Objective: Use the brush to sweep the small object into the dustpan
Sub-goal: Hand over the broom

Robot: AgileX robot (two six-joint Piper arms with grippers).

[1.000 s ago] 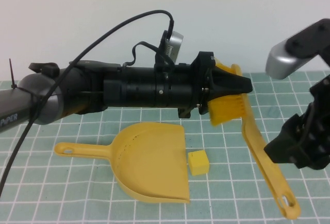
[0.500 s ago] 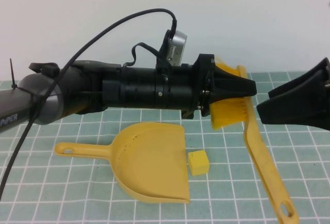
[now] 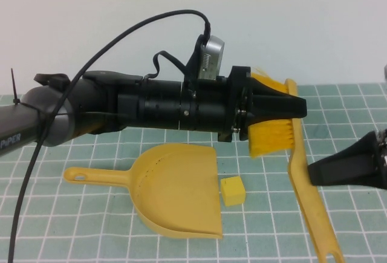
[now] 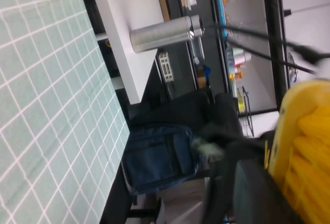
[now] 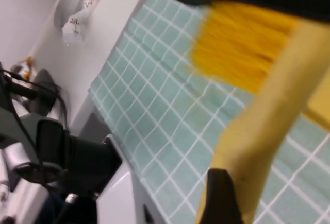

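Note:
The brush's bristles need to stay free to sweep the yellow cube (image 3: pixel 233 191), so my right gripper should next take hold of the brush by its handle (image 3: pixel 309 196).
The yellow brush (image 3: pixel 273 137) hangs above the green grid mat, bristles pointing left, its long handle (image 3: pixel 308 196) slanting toward the front right. My left gripper (image 3: pixel 292 107) reaches across from the left and is shut on the brush head; the left wrist view shows the brush (image 4: pixel 304 141) against a dark finger (image 4: pixel 258 193). A small yellow cube (image 3: pixel 233 191) lies on the mat at the mouth of the yellow dustpan (image 3: pixel 175 190), below and left of the bristles. My right gripper (image 3: pixel 314 173) is open, its tip at the handle's right side; one finger (image 5: pixel 219 198) lies against the handle (image 5: pixel 268 110).
The dustpan's handle (image 3: pixel 91 175) points left along the mat. The left arm and its cable (image 3: pixel 121 39) span the left and middle above the table. A white wall stands behind the mat.
My right gripper has dropped lower and drawn in to the brush handle. My left gripper has shifted the brush slightly right. Cube and dustpan have not moved.

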